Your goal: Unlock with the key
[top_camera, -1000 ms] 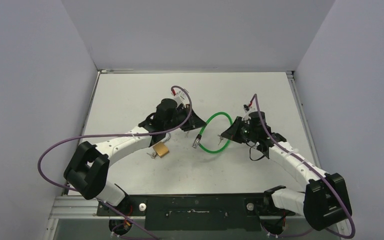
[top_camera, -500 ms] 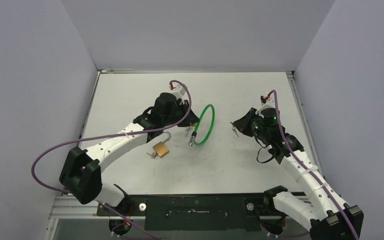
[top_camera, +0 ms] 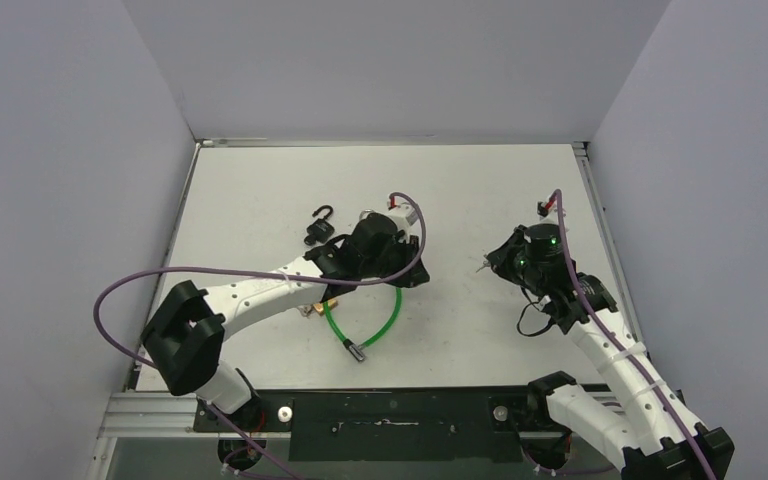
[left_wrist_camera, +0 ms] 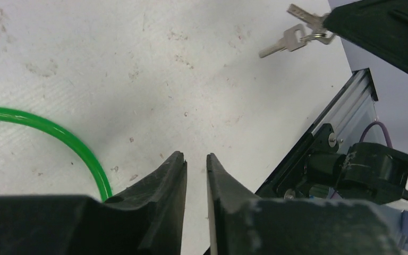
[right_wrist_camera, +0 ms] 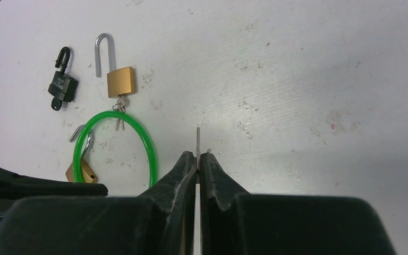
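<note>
My left gripper grabs the green cable loop (top_camera: 368, 322) beside its metal lock end next, leaving that end for the key to unlock.
My right gripper (top_camera: 488, 264) is shut on a silver key (right_wrist_camera: 198, 139), held edge-on above the table, right of centre. The rest of the key bunch (left_wrist_camera: 293, 39) hangs under it in the left wrist view. My left gripper (top_camera: 403, 268) hovers low at the table's middle, its jaws a narrow gap apart with nothing between them (left_wrist_camera: 196, 158). The green cable loop (top_camera: 368, 322) lies on the table beside it, loosely across a brass padlock (right_wrist_camera: 79, 171). A second brass padlock (right_wrist_camera: 121, 81) lies with its shackle open and keys at its base.
A small black padlock (top_camera: 319, 230) with its shackle open lies left of the left wrist; it also shows in the right wrist view (right_wrist_camera: 61, 85). The table's near metal rail (left_wrist_camera: 345, 106) is well in front of the left gripper.
My left gripper swung right and nearer, and the green cable it held up now lies on the table. The black padlock came into view. My right gripper drew back right with the key.
</note>
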Robot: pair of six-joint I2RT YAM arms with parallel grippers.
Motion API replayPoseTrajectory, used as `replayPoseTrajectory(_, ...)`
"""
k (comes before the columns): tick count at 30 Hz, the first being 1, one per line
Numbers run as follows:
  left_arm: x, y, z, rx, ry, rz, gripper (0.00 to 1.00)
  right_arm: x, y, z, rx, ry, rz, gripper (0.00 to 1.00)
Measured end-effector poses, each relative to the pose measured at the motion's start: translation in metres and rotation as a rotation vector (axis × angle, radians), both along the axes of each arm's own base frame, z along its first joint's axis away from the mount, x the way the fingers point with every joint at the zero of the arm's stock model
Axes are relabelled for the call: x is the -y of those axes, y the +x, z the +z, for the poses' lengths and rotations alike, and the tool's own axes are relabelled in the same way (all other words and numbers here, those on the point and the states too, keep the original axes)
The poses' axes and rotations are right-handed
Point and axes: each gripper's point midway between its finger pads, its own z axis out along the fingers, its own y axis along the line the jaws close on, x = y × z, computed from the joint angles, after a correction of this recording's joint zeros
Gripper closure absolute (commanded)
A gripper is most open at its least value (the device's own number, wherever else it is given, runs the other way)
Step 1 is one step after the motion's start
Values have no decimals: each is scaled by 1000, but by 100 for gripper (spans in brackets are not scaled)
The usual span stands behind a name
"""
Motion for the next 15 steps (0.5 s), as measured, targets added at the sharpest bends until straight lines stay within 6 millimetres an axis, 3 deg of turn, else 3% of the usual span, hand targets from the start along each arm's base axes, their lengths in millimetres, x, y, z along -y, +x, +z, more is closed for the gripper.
replayPoseTrajectory(2, -1, -2, -12, -9, 40, 6, 52, 3, -1, -2, -8, -6, -17, 100)
replayPoseTrajectory(4, -10, 3, -21, -5, 91, 49, 44, 5, -2, -3, -15, -7, -28, 100)
replayPoseTrajectory(8, -47, 24, -30, 15, 202, 199, 41, 6, -4, -5, -29, -6, -39, 100)
replayPoseTrajectory(11, -95, 40, -32, 13, 274, 354, 40, 6, -4, -5, -32, -1, -43, 100)
replayPoseTrajectory(13, -124, 39, -38, -5, 312, 436, 40, 5, -4, -6, -34, 2, -45, 100)
replayPoseTrajectory(15, -148, 25, -51, -45, 357, 489, 40, 5, -3, -7, -40, 3, -46, 100)
